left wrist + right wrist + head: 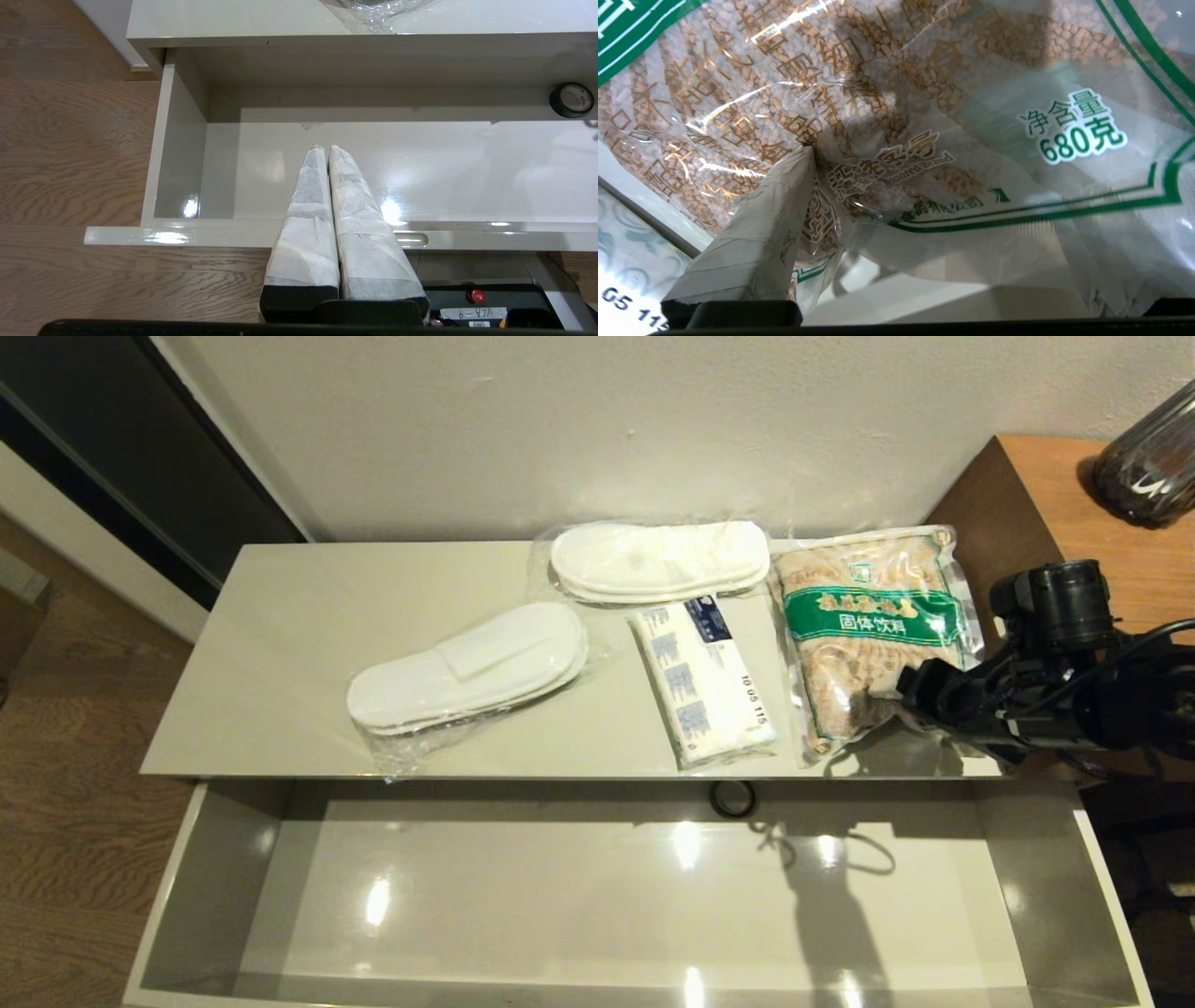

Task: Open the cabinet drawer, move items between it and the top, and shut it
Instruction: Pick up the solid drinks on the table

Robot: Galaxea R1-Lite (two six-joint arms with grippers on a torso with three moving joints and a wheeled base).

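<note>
The robot's right gripper should next move the sachet bag (864, 625) into the open drawer, so it should grab the sachet bag's clear film edge (882, 723) beside the brand print.
The cabinet drawer (1036, 859) stands pulled fully out, its floor bare but for a black tape roll. On the top (299, 644) lie two bagged slipper pairs (467, 667) (658, 560), the tissue pack (702, 681) and the green-banded sachet bag (864, 625). My right gripper (882, 709) is at the bag's near right corner. In the right wrist view the right gripper (920, 158) is open. One finger (775, 219) presses on the sachet bag (924, 70), and the other is hidden behind the film. My left gripper (325, 147) is shut and empty, above the drawer (180, 154) near its front left.
A black tape roll (733, 798) (572, 99) sits at the back of the drawer. The taller brown wood-grain unit (1046, 495) stands right of the cabinet, with a dark ribbed jar (1153, 457) on it. Wooden floor lies to the left.
</note>
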